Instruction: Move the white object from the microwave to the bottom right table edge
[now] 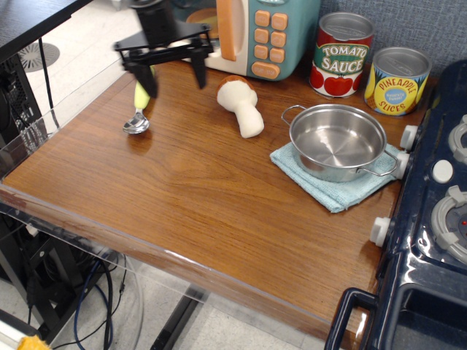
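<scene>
My gripper grabs the white plush mushroom [236, 92] by its stem next. Then my gripper sets the mushroom by the table edge [310, 324].
The white plush mushroom [241, 106] lies on its side on the brown table [190, 197], just in front of the toy microwave [252, 33], cap toward the microwave and stem pointing to the front right. The microwave has a teal front, an orange handle and orange buttons; an orange plate shows inside it. My gripper [170, 75] hangs open and empty above the table, left of the mushroom and in front of the microwave's door. Its left finger [144, 82] stands over the green-handled spoon [140, 109].
A steel pot [337, 141] sits on a light blue cloth [326, 182] right of the mushroom. A tomato sauce can [341, 55] and a pineapple can [396, 80] stand at the back. A dark blue toy stove [430, 219] fills the right side. A clear acrylic strip [109, 248] lines the table's front edge.
</scene>
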